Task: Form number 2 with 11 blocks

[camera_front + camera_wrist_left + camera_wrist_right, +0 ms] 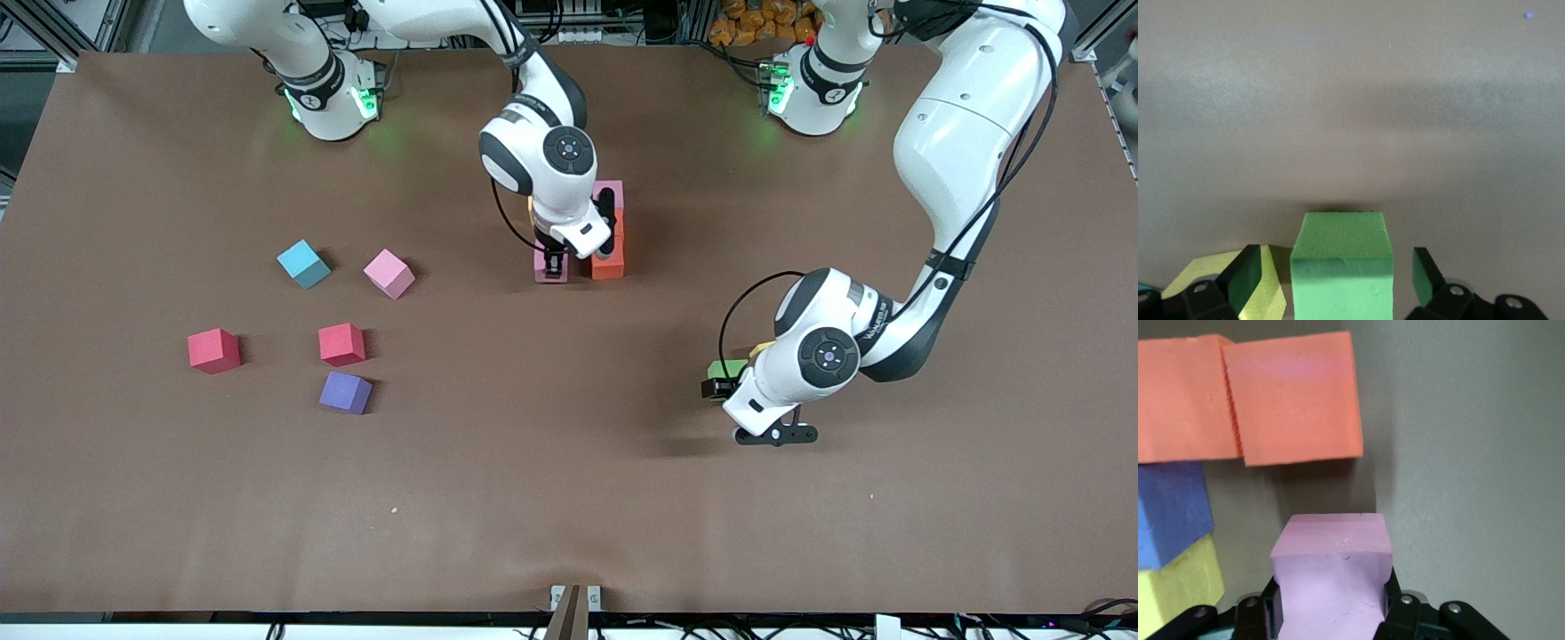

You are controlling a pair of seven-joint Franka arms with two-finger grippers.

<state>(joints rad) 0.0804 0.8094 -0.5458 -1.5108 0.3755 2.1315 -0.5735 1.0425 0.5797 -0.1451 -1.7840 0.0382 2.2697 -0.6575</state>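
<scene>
My left gripper will next add to the number 2, grabbing the green block (1341,267) by its sides as another block.
My right gripper (555,265) is shut on a pink block (542,262) and holds it low at the table beside an orange block (607,263). In the right wrist view the pink block (1331,567) sits in the gripper (1331,603), next to two orange blocks (1291,400), a purple-blue block (1168,513) and a yellow block (1178,587). Another pink block (609,191) lies at the row's end nearest the robots. My left gripper (725,380) is open around a green block (1341,267), with a gap on each side of its fingers (1245,277). A yellow block (1268,293) lies beside it.
Loose blocks lie toward the right arm's end of the table: light blue (303,263), pink (389,273), two red (213,350) (342,344) and purple (346,392). The brown table (569,498) is bare near the front camera.
</scene>
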